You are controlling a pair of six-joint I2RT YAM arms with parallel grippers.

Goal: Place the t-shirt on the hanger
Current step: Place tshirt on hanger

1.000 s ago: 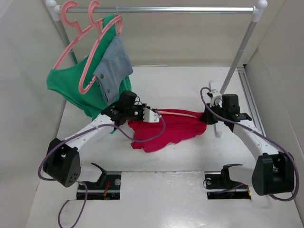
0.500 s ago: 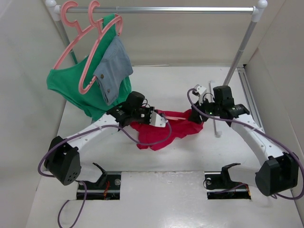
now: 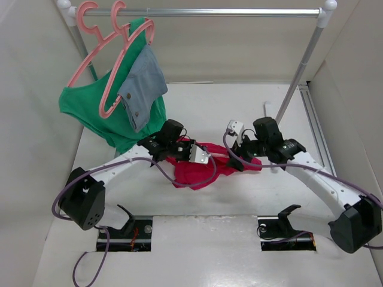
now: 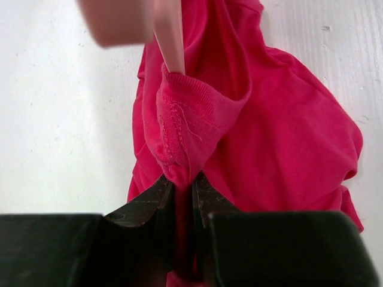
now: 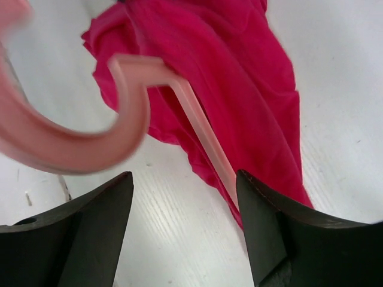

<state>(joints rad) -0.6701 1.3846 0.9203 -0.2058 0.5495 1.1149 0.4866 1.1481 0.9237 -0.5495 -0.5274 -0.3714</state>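
I should grip the hanger by its straight arm (image 5: 215,154) next with my right gripper. That leaves the hanger's curved hook (image 5: 66,146) free to hang the t-shirt on the bar.
The crimson shirt (image 3: 194,172) lies bunched on the white table between the two arms. My left gripper (image 3: 201,156) is shut on a fold of its hem or collar (image 4: 179,128), pinched between the dark fingers (image 4: 157,197). A thin pink arm of the hanger (image 4: 170,42) runs into that fold. In the right wrist view the hanger's curved hook (image 5: 66,146) and straight arm (image 5: 200,122) lie on the shirt (image 5: 239,66) and the table. My right gripper (image 5: 183,179) is open, with the hanger arm just inside its right finger (image 5: 263,215); nothing is gripped. In the top view the right gripper (image 3: 237,160) is over the shirt's right part.
A metal rail (image 3: 209,11) spans the back, its slanted post (image 3: 299,66) at the right. Two pink hangers (image 3: 108,45) hang at its left end with a green garment (image 3: 90,110) and a grey-blue denim piece (image 3: 143,81). White walls close in both sides.
My right gripper has opened and moved left from the shirt's right edge in over the shirt. The left gripper moved right, still holding the shirt, which is now more bunched.
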